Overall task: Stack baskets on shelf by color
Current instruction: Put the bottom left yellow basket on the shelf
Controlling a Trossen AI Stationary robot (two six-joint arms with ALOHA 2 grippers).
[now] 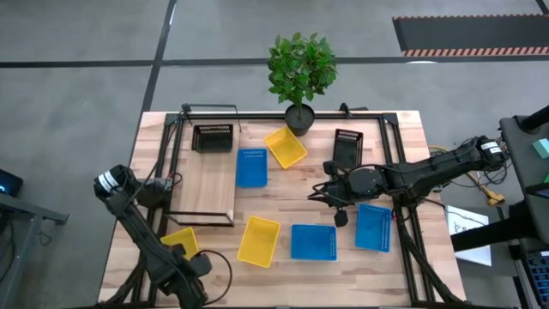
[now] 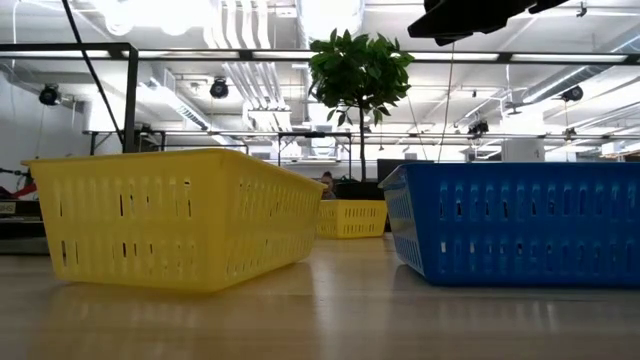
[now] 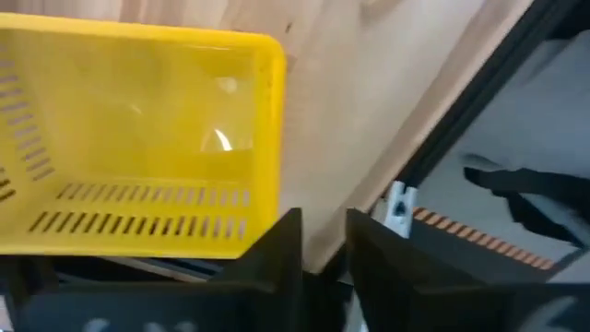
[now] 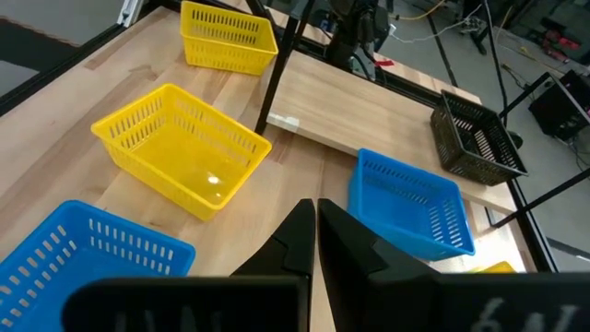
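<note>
The yellow basket has to be stacked on the shelf by color, so the left gripper needs to grab it next by its short side's rim (image 3: 269, 138).
A yellow basket (image 1: 180, 243) (image 3: 138, 138) rests on the table near its left front corner. My left gripper (image 1: 190, 259) (image 3: 323, 249) points down just beside that basket's corner, over the table's edge, its fingers slightly apart with nothing between them. My right gripper (image 1: 317, 194) (image 4: 313, 226) hovers shut over the table's middle. The shelf (image 1: 210, 184) (image 4: 369, 115) lies at the left with a black basket (image 1: 213, 137) on its far end. Other yellow baskets (image 1: 258, 240) (image 1: 285, 148), blue baskets (image 1: 250, 167) (image 1: 313, 242) (image 1: 373, 227) and a black basket (image 1: 346, 148) sit on the tabletop. My left gripper has one finger (image 3: 284, 242) right beside the yellow basket's corner (image 3: 267, 217). Whether it touches the corner I cannot tell. Nothing lies between the two fingers.
A potted plant (image 1: 300, 73) stands at the table's far edge. A black metal frame (image 1: 403, 172) runs along the table's sides. In the low view a yellow basket (image 2: 170, 215) and a blue basket (image 2: 520, 220) stand close in front.
</note>
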